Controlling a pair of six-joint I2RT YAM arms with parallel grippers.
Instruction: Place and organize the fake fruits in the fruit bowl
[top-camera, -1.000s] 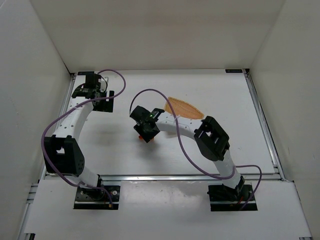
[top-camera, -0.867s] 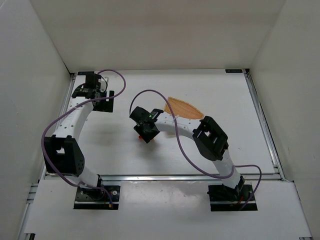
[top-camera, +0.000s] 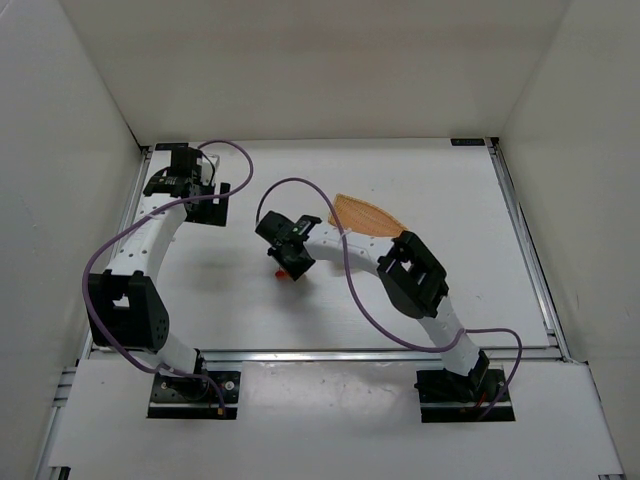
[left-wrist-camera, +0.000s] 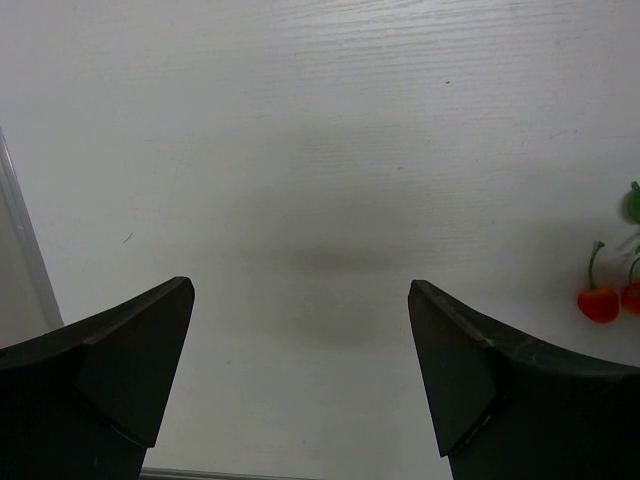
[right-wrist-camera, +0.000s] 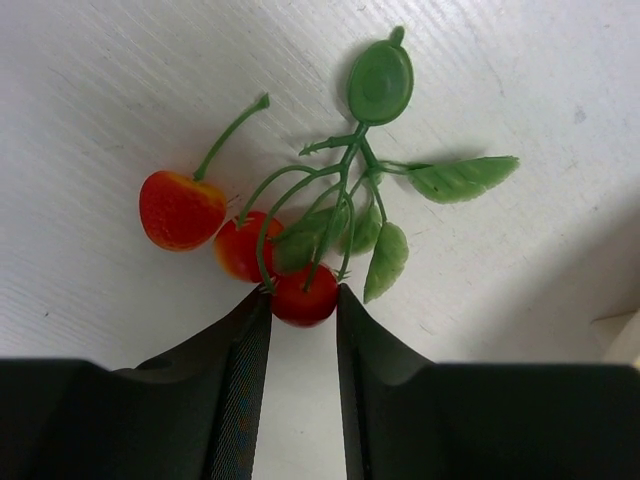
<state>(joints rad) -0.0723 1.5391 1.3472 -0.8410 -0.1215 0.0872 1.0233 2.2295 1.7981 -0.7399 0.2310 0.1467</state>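
The fingers of my right gripper are closed on both sides of the nearest cherry (right-wrist-camera: 304, 305). The cherry would come up with its leafy bunch of cherries if I lifted now.
The fake fruits (right-wrist-camera: 300, 235) are a bunch of two red fruits with green stems and leaves, and a separate cherry beside it, on the white table. My right gripper (right-wrist-camera: 303, 293) is shut on the nearest red fruit of the bunch (right-wrist-camera: 304, 305), with a fingertip on each side of it. In the top view the right gripper (top-camera: 285, 262) is left of the orange-tan fruit bowl (top-camera: 364, 215), and a bit of red (top-camera: 282, 273) shows under it. My left gripper (left-wrist-camera: 300, 300) is open and empty over bare table at the far left (top-camera: 207, 192). The fake fruits (left-wrist-camera: 600, 302) show at the right edge of the left wrist view.
A metal rail (top-camera: 523, 235) frames the table, with white walls behind and at both sides. The right arm's forearm (top-camera: 345, 255) covers the bowl's near edge. A purple cable (top-camera: 290, 185) loops above the right gripper.
The right gripper has shifted slightly to the left and away from the bases, with the fake fruits at its tips. The left arm has not moved.
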